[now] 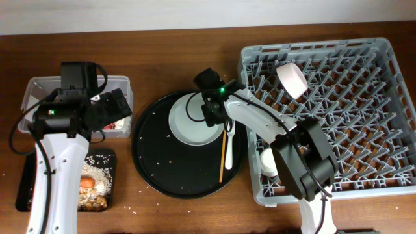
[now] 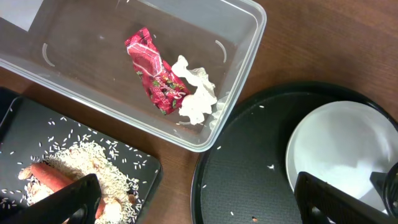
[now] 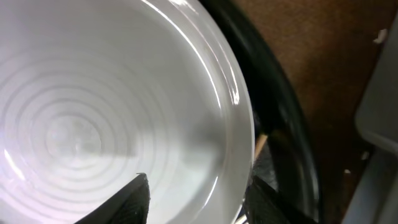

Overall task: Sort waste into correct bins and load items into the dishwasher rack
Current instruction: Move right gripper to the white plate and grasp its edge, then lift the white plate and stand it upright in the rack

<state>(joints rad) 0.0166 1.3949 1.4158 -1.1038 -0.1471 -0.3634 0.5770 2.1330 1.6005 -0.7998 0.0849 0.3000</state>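
Note:
Next, my right gripper grabs the white plate by its rim nearest the dishwasher rack (image 3: 231,185). That leaves the plate's opposite edge free to load.
The round white plate (image 1: 188,123) (image 3: 93,93) lies on the large round black tray (image 1: 156,162). My right gripper (image 1: 215,114) (image 3: 199,202) is open and straddles the plate's right rim, one finger over the inside, the other outside it. The white fork (image 1: 229,135) lies just right of the plate. My left gripper (image 1: 114,110) (image 2: 202,202) hangs wide open and holds nothing, over the gap between the bins and the round tray. The clear tub (image 2: 249,37) holds the red wrapper (image 2: 155,71) and the white tissue (image 2: 196,93). The shallow black tray (image 2: 37,124) carries rice (image 2: 87,158) and a carrot (image 2: 46,175).
The grey dishwasher rack (image 1: 364,130) fills the right side, with a pale cup (image 1: 292,79) near its back left and another cup (image 1: 268,160) at its left edge, partly under my right arm. A thin wooden stick (image 1: 223,159) lies on the round tray. Loose rice grains dot it.

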